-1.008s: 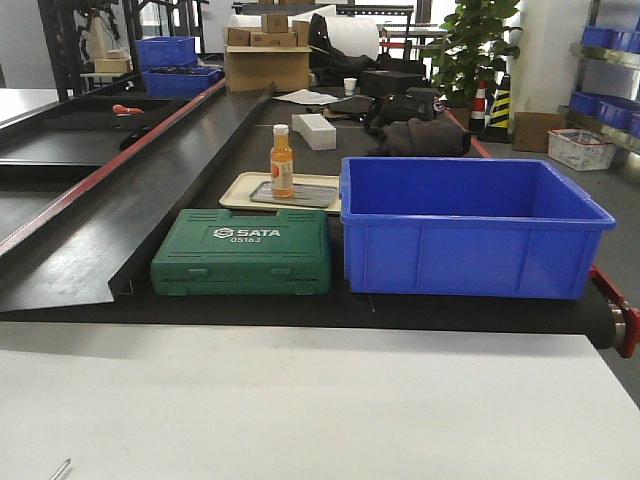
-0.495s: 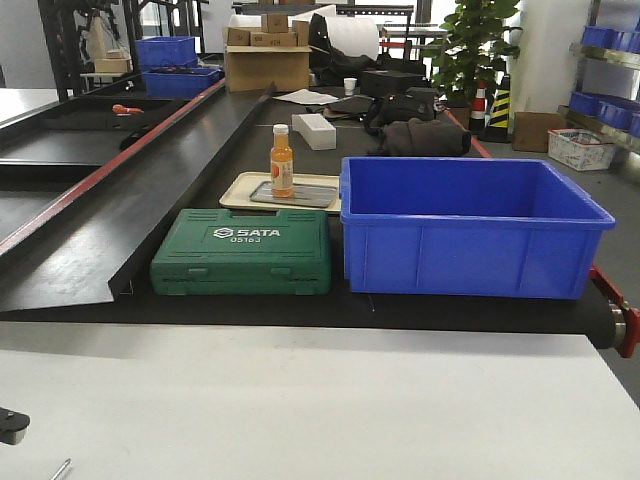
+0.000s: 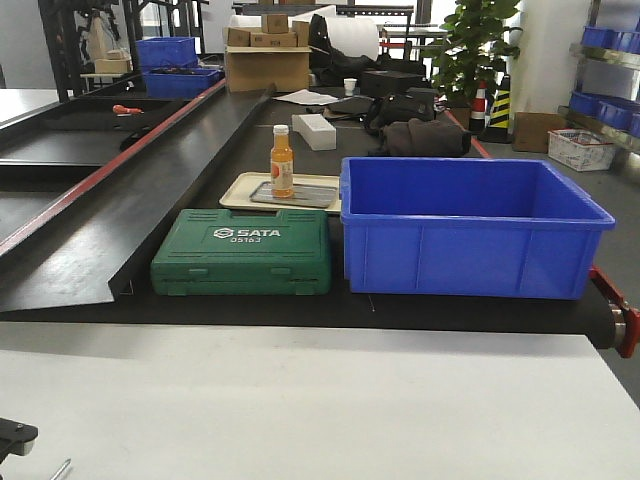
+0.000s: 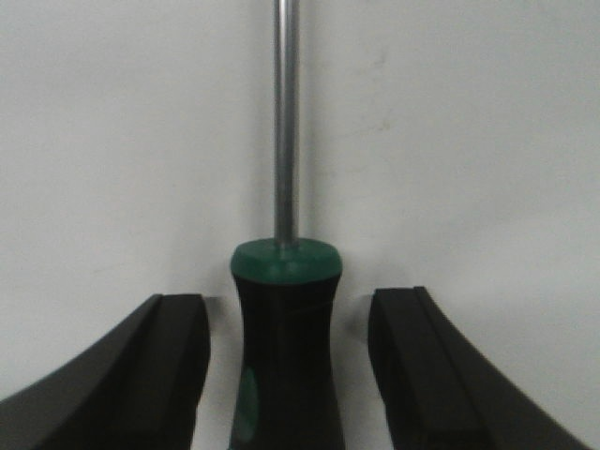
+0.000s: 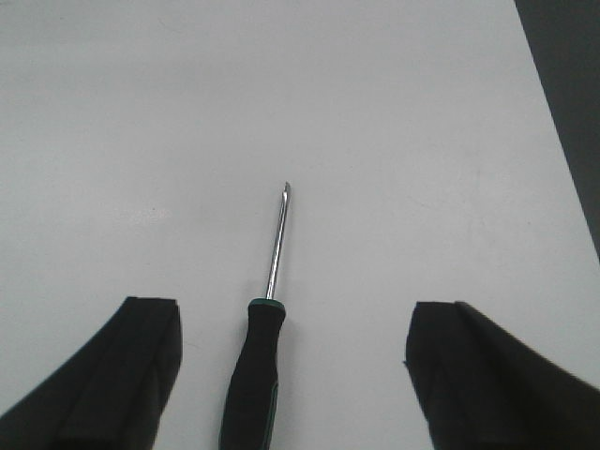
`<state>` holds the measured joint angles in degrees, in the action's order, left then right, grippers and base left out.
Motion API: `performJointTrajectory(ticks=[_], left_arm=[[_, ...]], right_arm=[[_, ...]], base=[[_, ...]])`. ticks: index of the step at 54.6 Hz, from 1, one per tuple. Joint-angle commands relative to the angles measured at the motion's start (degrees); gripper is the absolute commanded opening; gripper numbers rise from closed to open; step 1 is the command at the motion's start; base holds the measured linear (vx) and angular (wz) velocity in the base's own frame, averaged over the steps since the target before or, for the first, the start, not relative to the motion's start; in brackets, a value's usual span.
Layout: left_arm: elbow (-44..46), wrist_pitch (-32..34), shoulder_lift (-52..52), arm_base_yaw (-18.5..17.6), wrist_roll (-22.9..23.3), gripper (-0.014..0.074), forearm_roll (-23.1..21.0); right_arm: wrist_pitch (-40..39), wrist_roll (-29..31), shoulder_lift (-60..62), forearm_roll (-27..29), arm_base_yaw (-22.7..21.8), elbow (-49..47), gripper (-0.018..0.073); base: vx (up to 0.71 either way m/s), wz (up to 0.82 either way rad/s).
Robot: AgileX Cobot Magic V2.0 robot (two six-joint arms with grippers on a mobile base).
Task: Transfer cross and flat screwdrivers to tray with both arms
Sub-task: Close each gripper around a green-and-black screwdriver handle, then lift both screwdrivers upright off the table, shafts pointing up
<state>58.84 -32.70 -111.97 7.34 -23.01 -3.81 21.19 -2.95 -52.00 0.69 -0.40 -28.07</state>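
The robot needs to move the screwdriver to the tray, so its left gripper should next grab the screwdriver by its black handle with the green collar (image 4: 286,347).
In the left wrist view, one screwdriver's black handle with a green collar (image 4: 286,347) lies on the white table between the fingers of my left gripper (image 4: 288,302). The gripper is open, with a narrow gap on each side of the handle. The steel shaft (image 4: 286,122) points away. In the right wrist view, the other screwdriver (image 5: 255,370) lies between the wide-open fingers of my right gripper (image 5: 292,309), nearer the left finger (image 5: 131,375) and untouched. The grey tray (image 3: 308,196) sits far back on a cream tray (image 3: 240,188), under an orange bottle (image 3: 282,160).
A green SATA case (image 3: 242,250) and a deep blue crate (image 3: 470,228) stand on the black belt between the white table and the tray. A black part of my left arm (image 3: 14,437) and a shaft tip (image 3: 62,468) show at the front view's bottom left.
In the front view, a black part of the left arm has come into sight at the bottom left edge and shifted slightly lower. Nothing else has moved.
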Motion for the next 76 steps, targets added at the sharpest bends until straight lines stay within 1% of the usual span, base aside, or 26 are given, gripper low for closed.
performJointTrajectory(ticks=[1, 7, 12, 16, 19, 25, 31, 35, 38, 42, 44, 50, 55, 59, 62, 65, 71, 76], left_arm=[[0.4, -0.7, 0.0, 0.0, 0.3, 0.0480, 0.2], [0.4, -2.5, 0.0, 0.0, 0.3, 0.0414, -0.2], [0.4, -2.8, 0.0, 0.0, 0.3, 0.0330, -1.2], [0.4, -2.7, 0.0, 0.0, 0.3, 0.0230, -2.6], [0.4, -2.6, 0.0, 0.0, 0.3, 0.0139, -3.6], [0.4, -2.6, 0.0, 0.0, 0.2, -0.0005, -5.7], [0.4, -3.1, 0.0, 0.0, 0.2, -0.0008, -8.8], [0.4, -3.5, 0.2, 0.0, 0.2, -0.0006, -11.8], [0.4, -3.6, 1.0, 0.0, 0.2, -0.0005, -15.0], [0.4, -3.3, 2.5, -0.1, -0.3, -0.0002, -20.1], [0.4, -2.7, 3.5, -0.3, -0.7, -0.0002, -21.9], [0.4, -0.5, 7.5, -1.4, -3.3, 0.0000, -27.7], [0.4, 1.5, 11.1, -3.0, -8.9, 0.0000, -32.9], [0.4, 2.4, 13.6, -4.1, -11.9, 0.0000, -36.4], [0.4, 2.9, 15.5, -4.9, -13.6, 0.0000, -40.0], [0.4, 3.3, 17.1, -5.7, -14.3, 0.0000, -42.7], [0.4, 4.4, 20.2, -7.0, -16.0, 0.0000, -45.9], [0.4, 5.5, 22.8, -8.0, -16.4, 0.0000, -47.6]], right_arm=[[-3.7, 0.1, 0.3, -0.1, -0.4, -1.8, 0.0573], [-4.0, 0.1, 0.3, -0.1, -0.4, -1.8, 0.0573], [-4.0, 0.1, 0.3, 0.0, -0.4, -1.8, 0.0573], [-3.4, 0.1, 0.3, 0.3, -0.4, -1.8, 0.0573], [-2.3, 0.1, 0.3, 0.3, -0.4, -1.8, 0.0568], [2.1, 0.1, -0.2, 0.3, -0.4, -1.8, 0.0550], [6.1, 0.1, -2.3, 0.3, -0.4, -1.8, 0.0528], [8.0, 0.3, -4.6, 0.3, -0.4, -1.8, 0.0519], [9.0, 0.9, -6.9, 0.5, -0.3, -2.3, 0.0519], [10.0, 3.0, -9.3, 1.3, -0.3, -3.4, 0.0519], [10.4, 4.2, -10.8, 2.0, -0.3, -4.3, 0.0519], [10.4, 5.8, -15.2, 4.3, -0.3, -6.8, 0.0519], [10.1, 5.7, -19.1, 5.8, -0.3, -9.2, 0.0519], [10.0, 5.8, -22.9, 6.9, -0.3, -10.7, 0.0519], [10.0, 6.2, -25.1, 7.6, -0.3, -11.7, 0.0519], [9.9, 7.0, -27.7, 8.3, -0.3, -12.6, 0.0519], [9.0, 8.6, -32.5, 9.0, -0.3, -14.0, 0.0519], [7.8, 9.1, -36.1, 9.0, -0.3, -15.0, 0.0519]], base=[[0.00, 0.00], [0.00, 0.00], [0.00, 0.00], [0.00, 0.00], [0.00, 0.00], [0.00, 0.00], [0.00, 0.00], [0.00, 0.00], [0.00, 0.00], [0.00, 0.00], [0.00, 0.00], [0.00, 0.00], [0.00, 0.00], [0.00, 0.00], [0.00, 0.00], [0.00, 0.00], [0.00, 0.00], [0.00, 0.00]])
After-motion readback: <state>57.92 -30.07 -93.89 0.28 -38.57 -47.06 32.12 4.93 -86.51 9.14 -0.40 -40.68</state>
